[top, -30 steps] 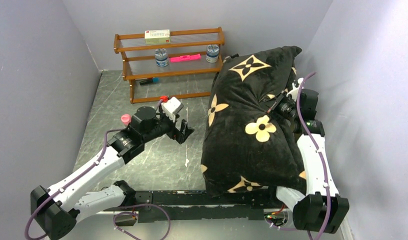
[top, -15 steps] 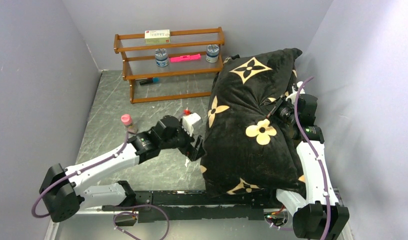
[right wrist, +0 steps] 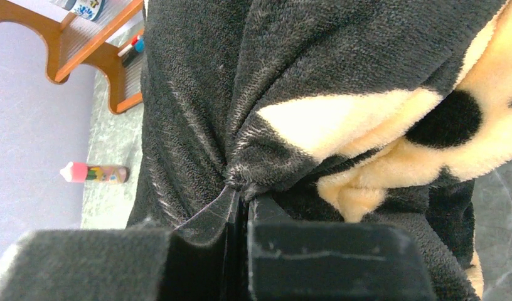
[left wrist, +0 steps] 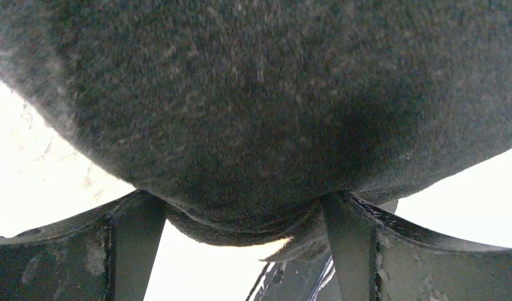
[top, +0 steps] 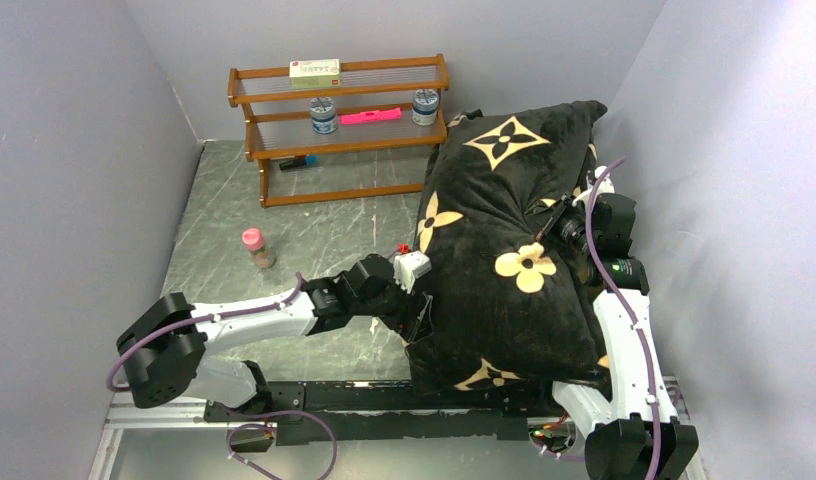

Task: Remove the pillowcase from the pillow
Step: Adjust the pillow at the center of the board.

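I need to grab the pillowcase [top: 504, 250] next with my left gripper by its bulging side edge [top: 430, 338]. Its upper right side is already pinched in my right gripper, so both arms can then turn the bundle.
The pillowcase [top: 504, 250], black plush with tan flower motifs, covers a plump bundle on the right of the table. The white pillow is hidden inside it. My right gripper [top: 546, 224] is shut on a pinched fold of the pillowcase [right wrist: 272, 94] on its upper right side; the wrist view shows the gripper [right wrist: 242, 197] closed with fabric bunched at the tips. My left gripper [top: 416, 322] is pressed against the case's lower left edge. In the left wrist view the gripper [left wrist: 238, 202] is open, its fingers wide apart, with a bulge of the black plush [left wrist: 253, 113] between them.
A wooden shelf [top: 339, 130] stands at the back with a box, two jars and a pink item on it. A small pink-capped bottle [top: 256, 248] stands on the grey table left of centre. Walls close in on the left, back and right.
My left arm has swung right and toward the near edge, from mid-table to the pillowcase's lower left edge. My right gripper has kept its hold, and the bundle barely shifted.
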Controlling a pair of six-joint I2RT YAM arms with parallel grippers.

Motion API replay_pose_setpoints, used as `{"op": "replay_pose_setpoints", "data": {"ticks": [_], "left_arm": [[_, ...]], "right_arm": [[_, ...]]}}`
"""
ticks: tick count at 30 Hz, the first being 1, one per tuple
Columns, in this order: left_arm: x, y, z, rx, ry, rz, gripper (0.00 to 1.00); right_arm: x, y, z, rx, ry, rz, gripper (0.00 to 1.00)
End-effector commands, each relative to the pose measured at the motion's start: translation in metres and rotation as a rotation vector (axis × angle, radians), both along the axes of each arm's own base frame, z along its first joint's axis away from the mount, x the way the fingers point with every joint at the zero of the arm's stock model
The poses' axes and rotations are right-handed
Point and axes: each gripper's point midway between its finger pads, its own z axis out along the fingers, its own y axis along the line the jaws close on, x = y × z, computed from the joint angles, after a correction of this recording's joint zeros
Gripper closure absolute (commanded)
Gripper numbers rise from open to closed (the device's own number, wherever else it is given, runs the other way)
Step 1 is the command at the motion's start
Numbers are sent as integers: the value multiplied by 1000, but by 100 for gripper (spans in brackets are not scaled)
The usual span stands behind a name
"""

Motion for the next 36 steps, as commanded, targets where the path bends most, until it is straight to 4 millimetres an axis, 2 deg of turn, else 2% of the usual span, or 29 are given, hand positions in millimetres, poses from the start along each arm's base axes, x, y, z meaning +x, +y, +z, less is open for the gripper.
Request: {"op": "replay_pose_setpoints", "data": {"ticks": [1, 2, 5, 7, 8, 9, 13, 19, 22, 28, 33, 36], "left_arm": [[13, -26, 8, -96, -22, 30, 13], [16, -28, 7, -89, -29, 31, 21], [25, -30, 5, -56, -59, 44, 54], [30, -29, 12, -45, -91, 48, 74], [33, -27, 18, -37, -117, 52, 87], [39, -23, 25, -20, -154, 67, 95], [61, 1, 65, 57, -318, 124, 95], [101, 59, 134, 165, -557, 296, 95], [116, 87, 145, 251, -610, 353, 95], [136, 143, 140, 383, -630, 508, 95], [135, 172, 110, 462, -576, 600, 95], [128, 183, 89, 475, -543, 636, 95]], "right_arm": [[-40, 33, -29, 57, 141, 175, 100], [-40, 32, -31, 49, 145, 175, 100], [-40, 30, -38, 26, 153, 178, 100], [-41, 30, -37, 20, 151, 187, 100], [-42, 31, -36, 19, 145, 194, 100], [-44, 32, -33, 16, 137, 202, 100], [-51, 38, -18, 7, 98, 261, 100], [-61, 53, 8, 51, 40, 357, 100], [-71, 64, 16, 100, 16, 423, 100], [-90, 75, 0, 121, 47, 492, 100], [-100, 74, -15, 101, 85, 503, 100], [-95, 65, -15, 42, 80, 452, 90]]}}
